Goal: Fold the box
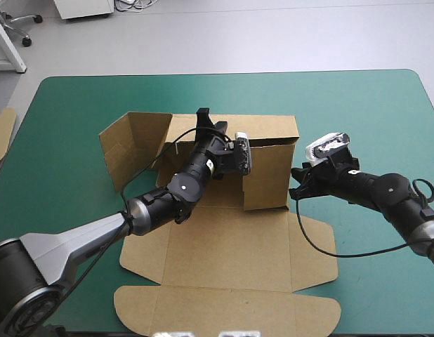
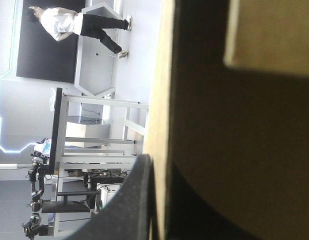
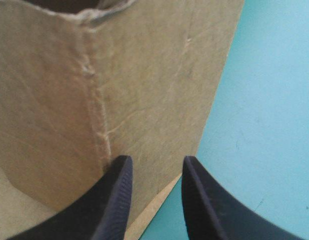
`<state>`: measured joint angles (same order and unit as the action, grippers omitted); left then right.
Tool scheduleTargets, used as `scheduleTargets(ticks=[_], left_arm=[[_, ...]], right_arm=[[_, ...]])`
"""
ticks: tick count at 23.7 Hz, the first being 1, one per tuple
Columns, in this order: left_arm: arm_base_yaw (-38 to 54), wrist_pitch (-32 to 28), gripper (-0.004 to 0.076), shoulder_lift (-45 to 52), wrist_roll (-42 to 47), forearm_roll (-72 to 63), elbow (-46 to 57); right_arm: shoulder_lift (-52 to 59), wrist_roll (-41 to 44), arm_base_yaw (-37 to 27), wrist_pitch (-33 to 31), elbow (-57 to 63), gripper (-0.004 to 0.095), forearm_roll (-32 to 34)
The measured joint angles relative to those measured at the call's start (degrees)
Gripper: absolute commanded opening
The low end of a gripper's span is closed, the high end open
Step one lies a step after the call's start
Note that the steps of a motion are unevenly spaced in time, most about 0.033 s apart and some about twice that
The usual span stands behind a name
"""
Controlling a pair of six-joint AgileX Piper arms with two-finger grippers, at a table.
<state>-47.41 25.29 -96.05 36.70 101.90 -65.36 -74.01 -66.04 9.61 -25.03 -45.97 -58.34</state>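
Observation:
My right gripper is going to grip the brown box by its standing side [image 1: 293, 163] next, so that the brown box's flat lid [image 1: 227, 309] stays free to fold over.
The brown box [image 1: 224, 239] lies partly raised in the middle of the teal-green table. Its back wall [image 1: 266, 130], a left flap [image 1: 133, 144] and a right wall [image 1: 267, 179] stand up, while the lid [image 1: 224, 309] lies flat toward the front edge. My left gripper [image 1: 203, 121] reaches over the base to the top edge of the back wall and is shut on it. In the left wrist view one black finger [image 2: 132, 200] presses against the board's edge [image 2: 162, 100]. My right gripper [image 1: 296, 187] is open beside the right wall, its fingers [image 3: 117, 195] just short of the wall's corner crease [image 3: 97, 115].
An edge of more brown board [image 1: 1, 133] shows at the table's left edge. Bare teal-green cover [image 1: 385, 105] stretches to the right of and behind the box. A side flap [image 1: 314, 246] lies flat under my right arm.

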Motion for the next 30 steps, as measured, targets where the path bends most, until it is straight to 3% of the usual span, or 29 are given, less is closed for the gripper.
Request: scheduleTargets(ticks=[13, 16, 20, 26, 30], left_arm=[[0.0, 0.07, -0.0014, -0.12, 0.0, 0.0, 0.0], [0.0, 0.07, -0.0014, -0.18, 0.0, 0.0, 0.0], [0.0, 0.07, -0.0014, -0.18, 0.0, 0.0, 0.0], [0.0, 0.07, -0.0014, -0.26, 0.0, 0.0, -0.24], [0.28, -0.52, -0.0014, -0.73, -1.56, -0.26, -1.61]], right_arm=[[3.21, 1.9, 0.47, -2.96, 0.74, 0.0327, 3.07], [2.6, 0.8, 0.47, -2.1, 0.74, 0.0402, 2.39], [0.95, -0.97, 0.52, -1.71, 0.76, 0.0625, 0.58], [0.3, -2.45, 0.52, -0.33, -0.09, 0.0635, -1.2], [0.02, -6.15, 0.53, 0.19, -0.52, 0.0633, -6.25]])
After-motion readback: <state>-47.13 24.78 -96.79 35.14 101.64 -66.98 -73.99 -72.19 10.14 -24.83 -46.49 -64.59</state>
